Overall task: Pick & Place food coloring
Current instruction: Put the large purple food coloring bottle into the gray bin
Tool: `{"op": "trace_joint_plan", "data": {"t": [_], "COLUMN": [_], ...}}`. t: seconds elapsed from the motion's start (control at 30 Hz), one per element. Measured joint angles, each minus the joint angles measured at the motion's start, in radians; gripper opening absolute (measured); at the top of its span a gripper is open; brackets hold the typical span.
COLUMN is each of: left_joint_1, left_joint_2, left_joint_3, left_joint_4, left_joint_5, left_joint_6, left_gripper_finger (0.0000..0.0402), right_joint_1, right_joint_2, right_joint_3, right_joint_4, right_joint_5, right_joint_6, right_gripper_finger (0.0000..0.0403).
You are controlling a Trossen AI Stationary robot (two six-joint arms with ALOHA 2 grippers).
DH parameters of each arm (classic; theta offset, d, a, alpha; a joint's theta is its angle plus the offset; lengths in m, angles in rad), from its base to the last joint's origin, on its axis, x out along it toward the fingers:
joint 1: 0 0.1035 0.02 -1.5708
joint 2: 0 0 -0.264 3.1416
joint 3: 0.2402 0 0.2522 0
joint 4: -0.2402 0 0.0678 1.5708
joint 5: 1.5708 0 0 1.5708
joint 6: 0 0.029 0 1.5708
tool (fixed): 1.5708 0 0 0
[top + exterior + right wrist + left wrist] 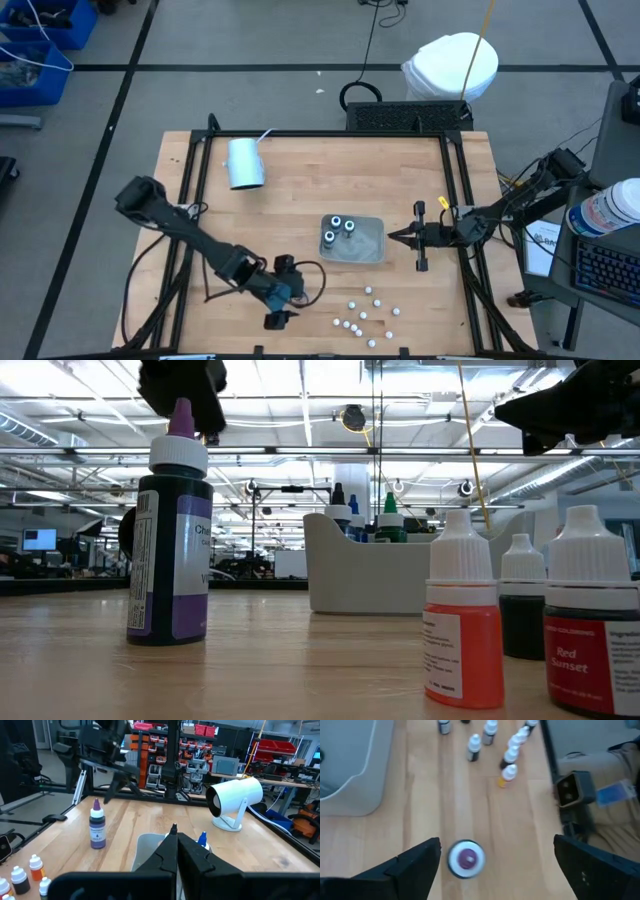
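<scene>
My left gripper needs to go lower before it closes on the bottle. My fingers are above the purple-tipped bottle's white cap [466, 859], so they would miss the bottle if I closed now.
A tall dark bottle with a purple label, white cap and purple tip [170, 530] stands upright on its base on the wood. My left gripper [496, 845] hovers just above it, open; the bottle's cap [466, 858] shows between the fingers, nearer one of them. Three dark bottles with pale tops [338, 228] stand inside the translucent grey tray [368, 250]. Several small white-capped bottles [368, 310] stand in a loose group near the table's near edge, orange and red ones [462, 622] among them. My right gripper [400, 237] is shut, level, just right of the tray.
A white lamp-like cylinder [245, 163] stands on its own base toward the far left of the table. A black frame rail [462, 190] borders the work area. Bare wood lies between the lamp-like cylinder and the tray.
</scene>
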Motion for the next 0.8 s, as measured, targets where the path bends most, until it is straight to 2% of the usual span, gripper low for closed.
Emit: {"op": "trace_joint_plan", "data": {"t": [0.17, 0.4, 0.8], "left_joint_1": [0.028, 0.032, 0.029], "left_joint_2": [0.028, 0.067, 0.066], "left_joint_3": [0.0, 0.0, 0.0], "left_joint_4": [-0.003, -0.009, -0.042], "left_joint_5": [-0.007, 0.043, 0.021], "left_joint_6": [-0.004, -0.008, -0.038], "left_gripper_finger": [0.0388, 0.0388, 0.0388], "right_joint_1": [0.0, 0.0, 0.0], "right_joint_2": [0.0, 0.0, 0.0], "right_joint_3": [0.0, 0.0, 0.0], "right_joint_4": [-0.007, -0.008, -0.008], "right_joint_5": [-0.002, -0.002, -0.002], "right_joint_6": [-0.001, -0.02, -0.022], "right_gripper_finger": [0.0001, 0.0001, 0.0001]}}
